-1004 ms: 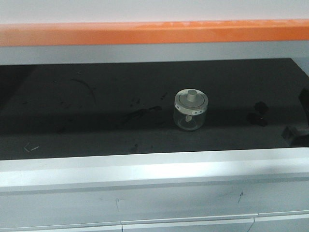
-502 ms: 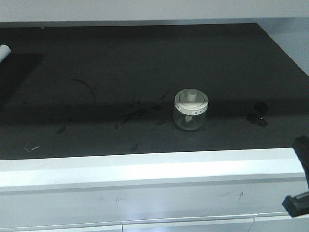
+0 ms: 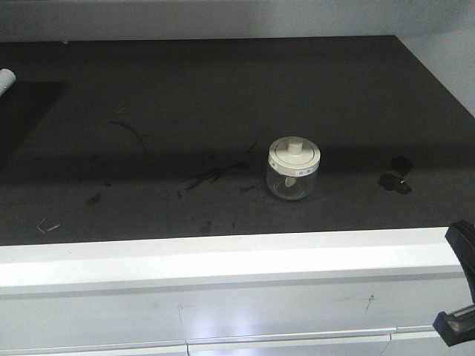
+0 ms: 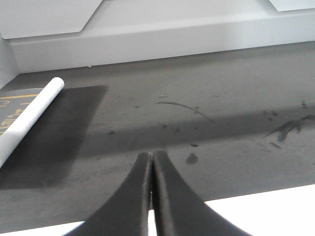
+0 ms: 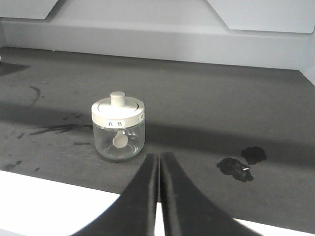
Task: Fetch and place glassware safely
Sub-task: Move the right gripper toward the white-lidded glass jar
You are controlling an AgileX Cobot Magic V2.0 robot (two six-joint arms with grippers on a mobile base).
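Observation:
My right gripper grips the jar's lid knob next, to fetch the jar (image 3: 292,180) safely by its lid knob (image 3: 295,147).
The glassware (image 3: 294,169) is a small squat clear jar with a cream-white knobbed lid, standing upright on the black surface (image 3: 185,111) right of centre. In the right wrist view the glassware (image 5: 118,128) stands just ahead and left of my right gripper (image 5: 158,156), whose jaws are shut, empty and clear of the glass. A black part of the right arm (image 3: 462,256) shows at the lower right corner of the front view. My left gripper (image 4: 150,155) is shut on nothing, in front of the left part of the surface, far from the jar.
A white rolled tube (image 4: 29,115) lies at the far left on a darker mat (image 4: 59,137). Black blotches (image 5: 241,166) mark the surface right of the jar. A white ledge (image 3: 223,259) runs along the front edge and a grey wall (image 5: 162,42) along the back.
The front view has cleared: the orange band at the top is gone and the surface's back shows. The right arm part has dropped to the lower right corner. The jar has not moved.

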